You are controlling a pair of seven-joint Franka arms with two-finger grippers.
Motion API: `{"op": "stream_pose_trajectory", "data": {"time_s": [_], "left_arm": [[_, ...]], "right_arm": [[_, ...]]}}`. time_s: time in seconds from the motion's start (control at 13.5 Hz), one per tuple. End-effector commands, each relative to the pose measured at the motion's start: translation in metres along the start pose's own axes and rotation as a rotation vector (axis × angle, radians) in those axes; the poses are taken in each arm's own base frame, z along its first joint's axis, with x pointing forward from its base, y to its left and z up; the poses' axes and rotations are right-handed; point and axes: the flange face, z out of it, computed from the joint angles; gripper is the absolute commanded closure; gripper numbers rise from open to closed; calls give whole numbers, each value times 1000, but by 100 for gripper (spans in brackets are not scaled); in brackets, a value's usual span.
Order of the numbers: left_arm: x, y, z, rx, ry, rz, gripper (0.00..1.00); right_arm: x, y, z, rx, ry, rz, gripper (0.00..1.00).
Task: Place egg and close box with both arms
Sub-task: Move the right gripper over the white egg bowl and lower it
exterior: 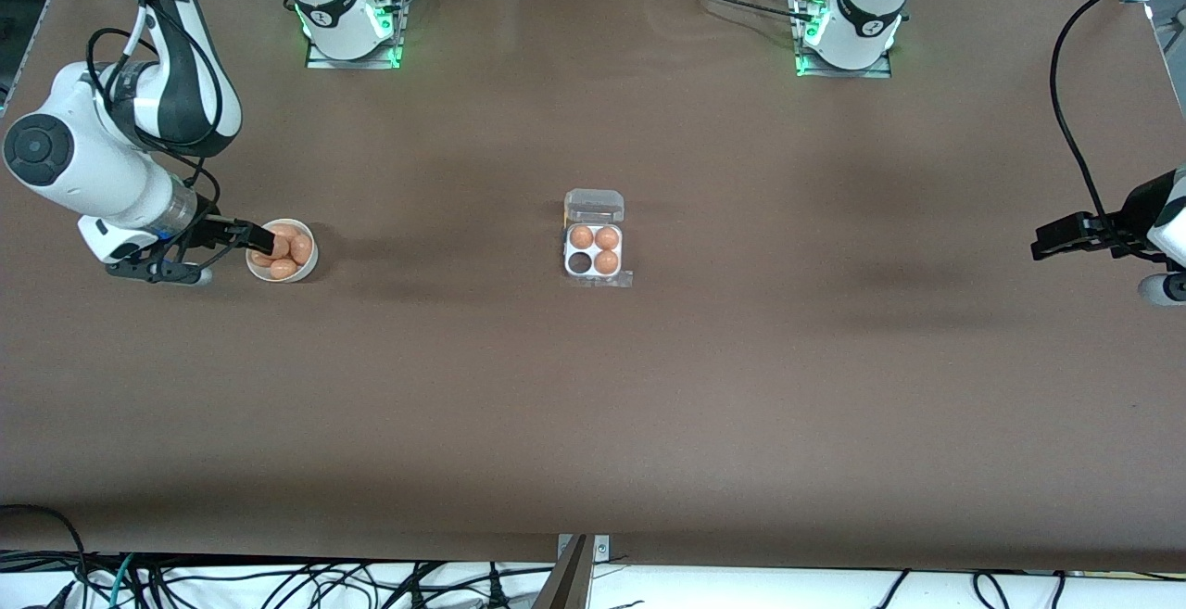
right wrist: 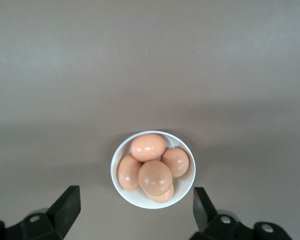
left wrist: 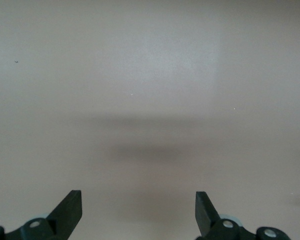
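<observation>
My right gripper picks up the top egg in the white bowl by its rounded shell next, to fill the empty cell of the box.
The box's white tray sits at the table's middle with its clear lid open, farther from the front camera than the tray. Three brown eggs fill three cells; one cell is empty. My right gripper is open and empty, over the edge of a round white bowl of several brown eggs. The right wrist view shows the bowl and eggs between my open gripper. My left gripper waits open over bare table at the left arm's end, also in its wrist view.
The brown table runs wide around the box. The arm bases stand along the edge farthest from the front camera. Black cables trail from the left arm.
</observation>
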Motion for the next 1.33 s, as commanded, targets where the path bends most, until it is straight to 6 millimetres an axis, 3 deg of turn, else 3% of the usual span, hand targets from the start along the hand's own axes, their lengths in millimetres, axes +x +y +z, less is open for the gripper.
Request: {"op": "stream_pose_trajectory", "data": {"time_s": [0.0, 0.3, 0.67, 1.26], "left_arm": [[-1, -3, -5, -3, -3, 7, 0], [-1, -3, -5, -3, -3, 7, 0], [-1, -2, -5, -3, -3, 7, 0], [0, -2, -3, -4, -4, 7, 0]], "right_arm": [[-6, 16, 15, 36, -5, -31, 0], [-5, 20, 53, 56, -64, -61, 0], [-3, 26, 74, 57, -98, -87, 0], [3, 21, 85, 70, -110, -86, 8]]}}
